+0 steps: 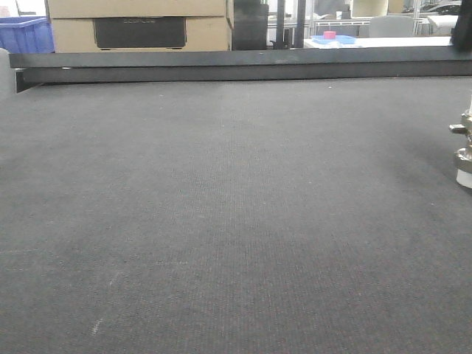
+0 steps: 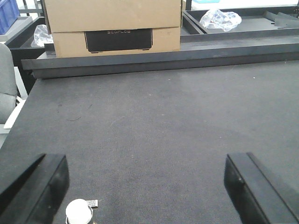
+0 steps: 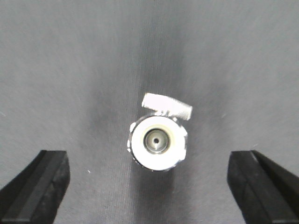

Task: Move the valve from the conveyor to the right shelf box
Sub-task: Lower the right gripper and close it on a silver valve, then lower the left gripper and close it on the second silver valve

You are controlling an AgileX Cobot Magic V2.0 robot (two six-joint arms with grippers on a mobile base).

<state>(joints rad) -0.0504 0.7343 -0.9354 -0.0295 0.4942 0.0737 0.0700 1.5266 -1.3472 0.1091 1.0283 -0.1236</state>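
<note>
The left gripper should next grab the valve by its white-rimmed top [image 2: 79,212], so that the valve's silvery side stub [image 2: 93,203] stays free on the way to the shelf box.
The valve [image 3: 158,140] stands upright on the dark grey conveyor belt [image 3: 70,70]. From above it shows a round white-rimmed top and a short silvery side stub [image 3: 167,106]. My right gripper [image 3: 149,191] is open and empty above the belt, with the valve just ahead of the gap between its black fingers [image 3: 39,186]. In the front view the valve [image 1: 464,151] is cut off at the right edge. My left gripper [image 2: 145,196] is open and empty; the valve's white top [image 2: 78,212] shows near its left finger [image 2: 37,191]. The right shelf is out of view.
A black rail [image 1: 236,65] edges the far side of the belt. Behind it stand a cardboard box [image 2: 112,21] with a black panel [image 2: 119,39], a crumpled plastic bag [image 2: 219,18] and a blue crate [image 1: 26,33]. A grey chair [image 2: 7,79] is at the left.
</note>
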